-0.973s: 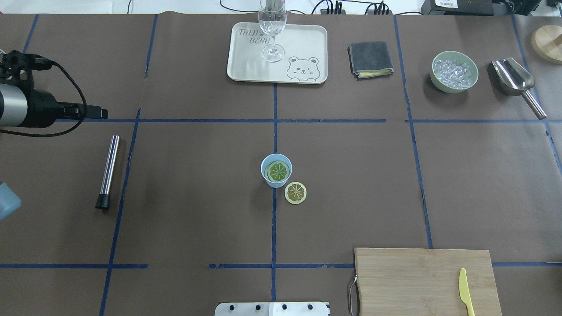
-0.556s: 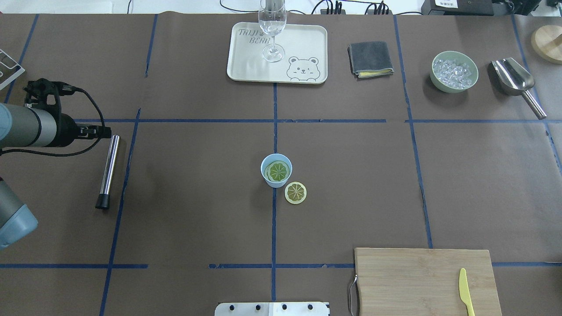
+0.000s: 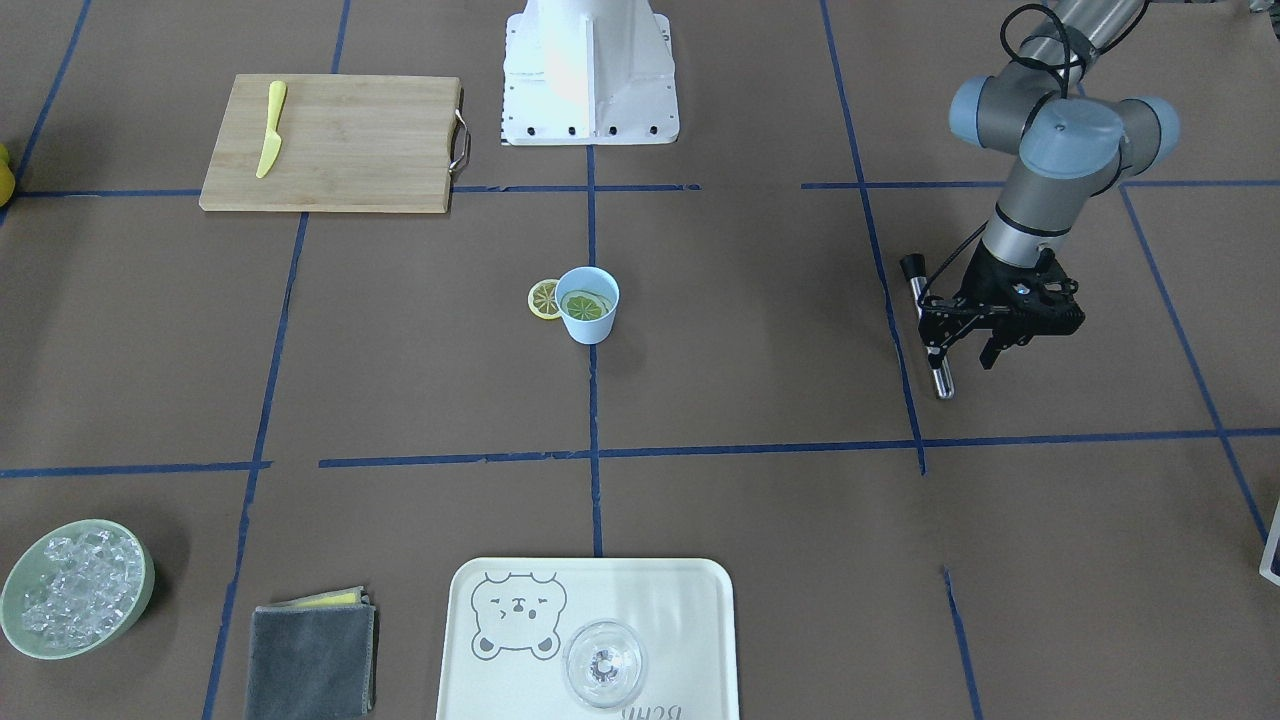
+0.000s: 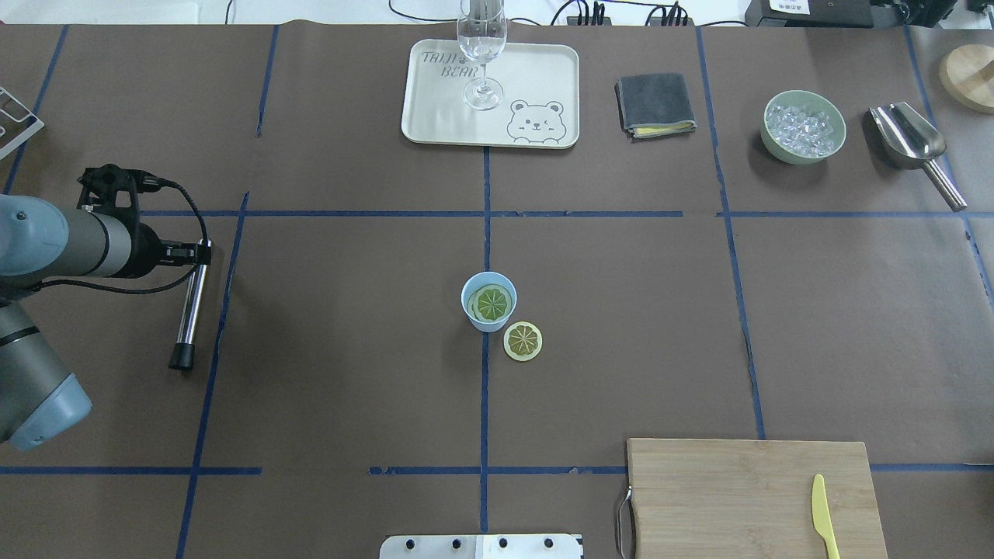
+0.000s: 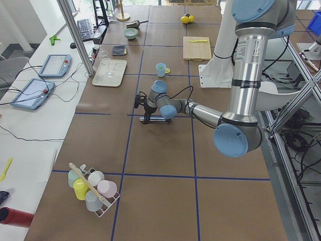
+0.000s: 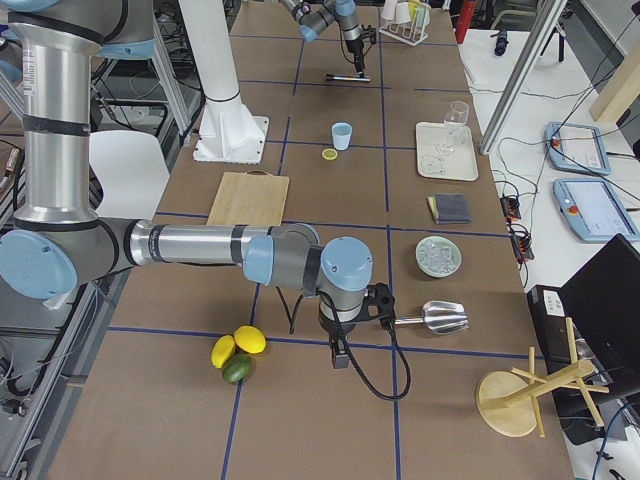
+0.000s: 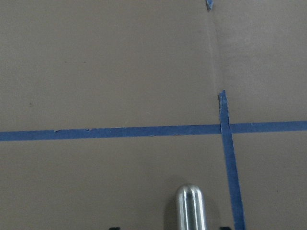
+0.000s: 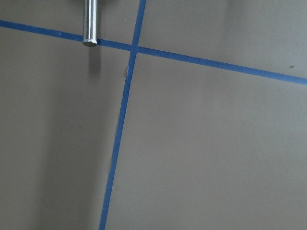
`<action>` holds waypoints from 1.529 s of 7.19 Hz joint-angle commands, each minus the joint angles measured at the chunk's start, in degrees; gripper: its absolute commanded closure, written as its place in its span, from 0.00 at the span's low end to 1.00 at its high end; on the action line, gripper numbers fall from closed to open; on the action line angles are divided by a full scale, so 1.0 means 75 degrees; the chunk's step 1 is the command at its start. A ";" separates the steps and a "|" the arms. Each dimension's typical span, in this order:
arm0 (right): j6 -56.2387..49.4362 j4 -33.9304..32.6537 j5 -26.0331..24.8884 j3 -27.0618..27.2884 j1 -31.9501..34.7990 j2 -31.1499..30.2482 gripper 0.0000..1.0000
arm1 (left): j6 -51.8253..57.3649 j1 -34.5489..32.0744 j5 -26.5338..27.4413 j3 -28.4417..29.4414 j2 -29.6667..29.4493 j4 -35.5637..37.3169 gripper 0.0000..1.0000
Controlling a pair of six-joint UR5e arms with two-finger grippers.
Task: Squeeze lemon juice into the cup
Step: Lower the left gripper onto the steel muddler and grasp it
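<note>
My left gripper needs to grip the steel rod by its smooth metal body (image 3: 942, 378) next, to squeeze the lemon in the cup (image 3: 587, 304).
The light-blue cup (image 4: 488, 301) stands upright at the table's middle with a lemon slice (image 4: 493, 302) lying inside it; it also shows in the front-facing view (image 3: 588, 305). A second lemon slice (image 4: 523, 341) lies flat on the table, touching or just beside the cup. My left gripper (image 4: 198, 250) is open, far to the left of the cup, its jaws astride the far end of a steel rod (image 4: 192, 303); the left wrist view shows the rod's tip (image 7: 189, 206) between them. My right gripper (image 6: 340, 355) shows only in the exterior right view; it is empty, but I cannot tell whether it is open or closed.
A tray (image 4: 435, 116) with a stemmed glass (image 4: 481, 54) is at the back centre. A grey cloth (image 4: 656, 105), a green bowl of ice (image 4: 804, 126) and a metal scoop (image 4: 912, 144) are at the back right. A cutting board (image 4: 753, 497) bears a yellow knife (image 4: 823, 516).
My left arm has come in from the left edge, towards the robot and rightward, to the steel rod's far end. The cup and the lemon slices have not moved.
</note>
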 commanded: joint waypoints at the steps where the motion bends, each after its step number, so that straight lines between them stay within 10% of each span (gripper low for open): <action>1: 0.0002 0.0009 0.0000 -0.0010 0.0000 0.0006 0.00 | 0.0012 0.0140 0.0001 0.0081 -0.0100 0.0000 0.36; 9: 0.0002 0.0009 0.0000 -0.0010 0.0000 0.0006 0.00 | 0.0059 0.0293 0.0013 0.0093 -0.0065 0.0012 0.48; 11: 0.0002 0.0009 0.0000 -0.0022 0.0000 0.0006 0.00 | 0.0024 0.0293 0.0001 0.0093 -0.0065 0.0023 0.76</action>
